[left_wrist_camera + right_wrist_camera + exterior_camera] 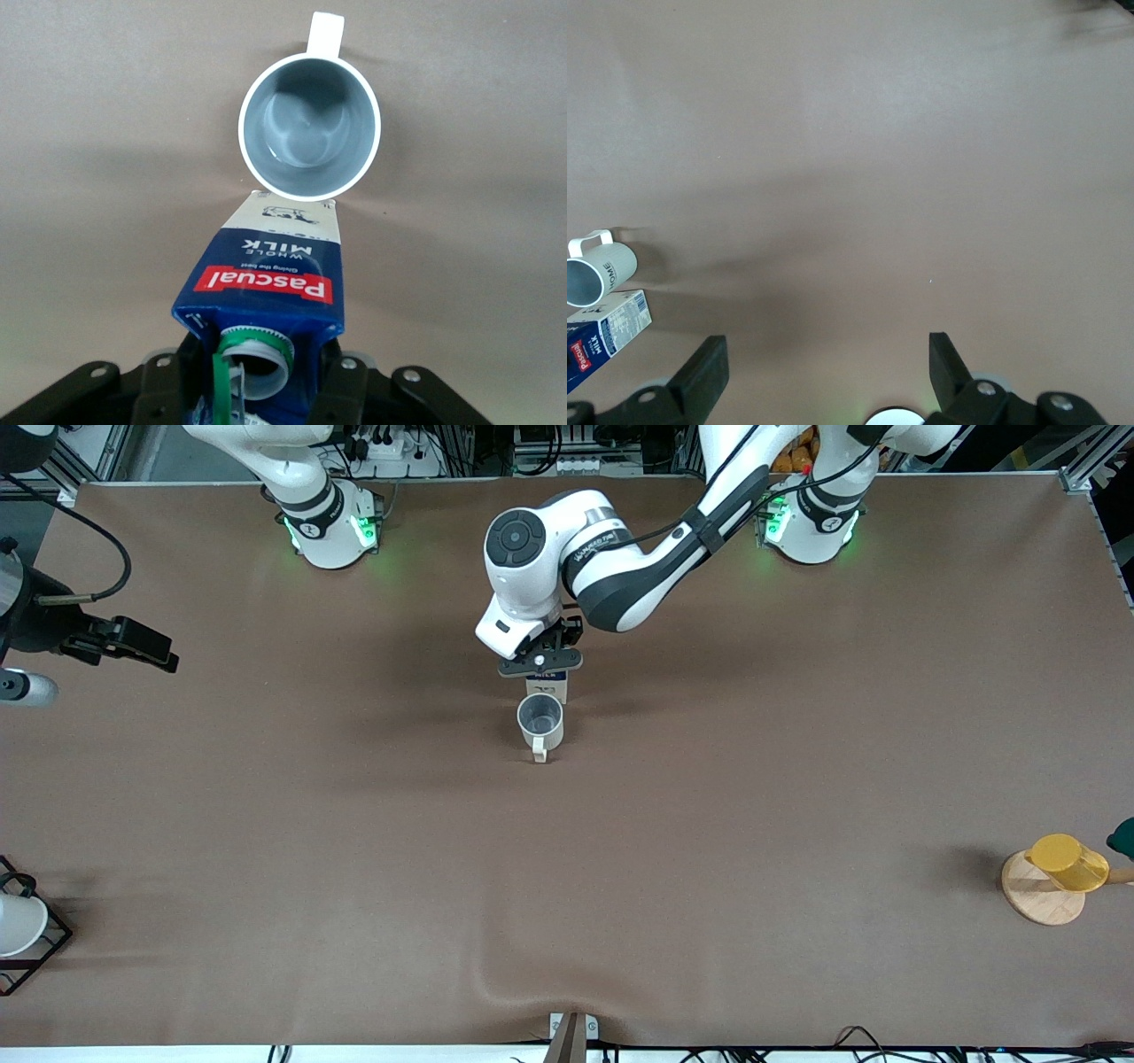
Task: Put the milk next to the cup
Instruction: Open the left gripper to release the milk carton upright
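Note:
The milk's white lower part (282,215) stands on the tabletop beside the cup in the left wrist view, so my left gripper can open now.
The milk (547,686) is a blue carton with a red band and a white lower part, upright at the table's middle. It stands right beside the cup (540,722), on the side farther from the front camera. The cup is an off-white mug with a grey inside, its handle toward the front camera. My left gripper (540,662) is shut on the milk's top. In the left wrist view the fingers (344,385) flank the carton (266,266) below the cup (310,128). My right gripper (133,642) waits open and empty over the right arm's end of the table. The right wrist view shows that gripper (826,354), the cup (598,270) and the milk (607,332).
A yellow cup (1067,862) hangs on a wooden mug stand with a round base (1036,899) at the left arm's end, near the front edge. A white cup in a black wire rack (18,926) stands at the right arm's end. The tablecloth has a fold (523,983) at the front edge.

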### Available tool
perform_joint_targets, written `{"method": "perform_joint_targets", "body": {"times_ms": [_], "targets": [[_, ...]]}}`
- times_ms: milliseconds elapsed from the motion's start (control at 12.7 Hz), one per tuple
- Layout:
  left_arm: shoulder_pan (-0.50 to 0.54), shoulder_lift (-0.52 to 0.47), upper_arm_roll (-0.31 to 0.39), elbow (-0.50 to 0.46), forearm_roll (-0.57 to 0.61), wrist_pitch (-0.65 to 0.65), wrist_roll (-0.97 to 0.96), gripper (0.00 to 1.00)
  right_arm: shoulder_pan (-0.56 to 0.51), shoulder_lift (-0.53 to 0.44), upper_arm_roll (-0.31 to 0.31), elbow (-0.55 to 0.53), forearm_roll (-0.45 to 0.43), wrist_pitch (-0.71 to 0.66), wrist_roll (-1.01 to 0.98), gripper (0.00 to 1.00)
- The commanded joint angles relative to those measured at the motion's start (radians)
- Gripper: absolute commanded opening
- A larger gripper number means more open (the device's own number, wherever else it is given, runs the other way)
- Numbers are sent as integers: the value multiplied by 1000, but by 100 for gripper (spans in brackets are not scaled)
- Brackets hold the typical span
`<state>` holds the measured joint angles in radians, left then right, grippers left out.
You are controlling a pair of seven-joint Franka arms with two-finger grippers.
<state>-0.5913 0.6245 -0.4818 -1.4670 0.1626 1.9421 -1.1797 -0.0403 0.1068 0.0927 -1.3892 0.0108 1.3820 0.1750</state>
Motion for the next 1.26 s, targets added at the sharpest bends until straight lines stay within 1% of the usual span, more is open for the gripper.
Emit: {"method": "perform_joint_targets", "body": {"times_ms": [0, 79, 158, 315, 473, 709, 788, 867, 945, 1024, 1182], "targets": [[-12, 18, 6, 30, 28, 11, -5, 45, -26, -77, 7, -78, 3, 63, -5, 100], [-12, 20, 6, 28, 28, 14, -5, 61, -33, -88, 5, -85, 8, 63, -3, 100], [-10, 24, 9, 28, 28, 14, -2, 100, -33, -88, 7, -85, 8, 60, -5, 100], [-10, 21, 9, 30, 26, 17, 0, 100, -26, -87, 10, -86, 8, 60, 3, 100], [-12, -9, 5, 50, 21, 8, -20, 100, -33, -88, 10, -83, 9, 60, -9, 100], [11, -129, 6, 47, 11, -15, -23, 100, -32, -87, 9, -86, 8, 63, -9, 100], [46, -169, 8, 50, -32, -72, -21, 100, -32, -85, 9, -86, 8, 61, -9, 100], [106, -216, 6, 51, -70, -109, -17, 100, -32, -87, 9, -86, 8, 60, -9, 100], [163, -270, 0, 50, -80, -124, -11, 100, -29, -85, 9, -88, 8, 65, -8, 100], [200, -334, 6, 48, -80, -156, -8, 100, -24, -84, 10, -89, 8, 78, -5, 100], [273, -417, 12, 47, -43, -245, 53, 100, -21, -84, 13, -90, 6, 92, 1, 100]]}}
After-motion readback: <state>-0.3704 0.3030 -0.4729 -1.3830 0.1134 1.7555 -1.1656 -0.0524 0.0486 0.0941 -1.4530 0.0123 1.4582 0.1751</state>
